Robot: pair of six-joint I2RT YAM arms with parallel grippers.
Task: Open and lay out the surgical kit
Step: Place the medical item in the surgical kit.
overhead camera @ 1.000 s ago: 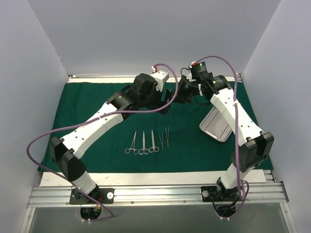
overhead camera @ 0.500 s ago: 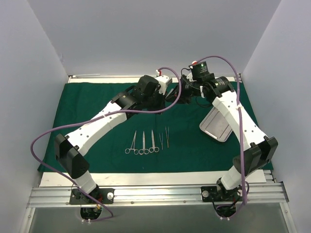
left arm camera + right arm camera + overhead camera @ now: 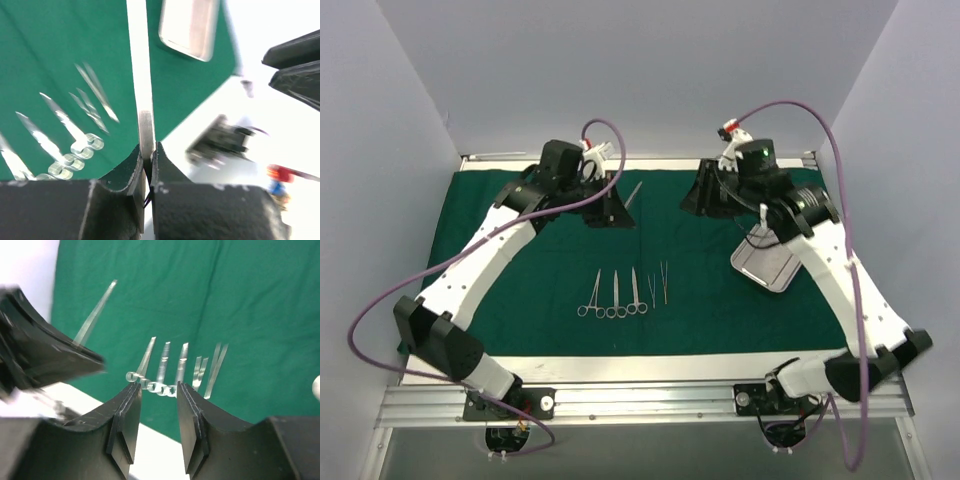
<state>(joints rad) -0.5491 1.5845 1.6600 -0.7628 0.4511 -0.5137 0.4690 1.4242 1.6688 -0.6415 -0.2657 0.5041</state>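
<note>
My right gripper will grip the instrument's loose end (image 3: pixel 637 187) next, while my left gripper still holds the thin flat steel instrument. My right gripper will then lay it beside the tweezers (image 3: pixel 660 283).
The dark green cloth (image 3: pixel 520 290) lies spread over the table. On its middle, three ring-handled instruments (image 3: pixel 615 295) and thin tweezers (image 3: pixel 660 283) lie in a row. The steel tray (image 3: pixel 767 260) sits at the right. My left gripper (image 3: pixel 617 208) hangs over the far left-centre of the cloth, shut on a thin flat steel instrument (image 3: pixel 633 192) that sticks out past its tips. The left wrist view shows that strip (image 3: pixel 146 120) pinched between the jaws of the left gripper (image 3: pixel 148 150). My right gripper (image 3: pixel 690 202) is open and empty; through the right gripper (image 3: pixel 159 390) I see the row of instruments (image 3: pixel 165 370).
White table strips border the cloth at front (image 3: pixel 650 365) and back. Grey enclosure walls stand on both sides and behind. Purple cables loop off both arms. The left gripper's black body (image 3: pixel 45 355) shows at the left of the right wrist view.
The grippers met at the far centre a second ago. The left one shut on the steel instrument and swung left with it. The right one opened and drew back to the right.
</note>
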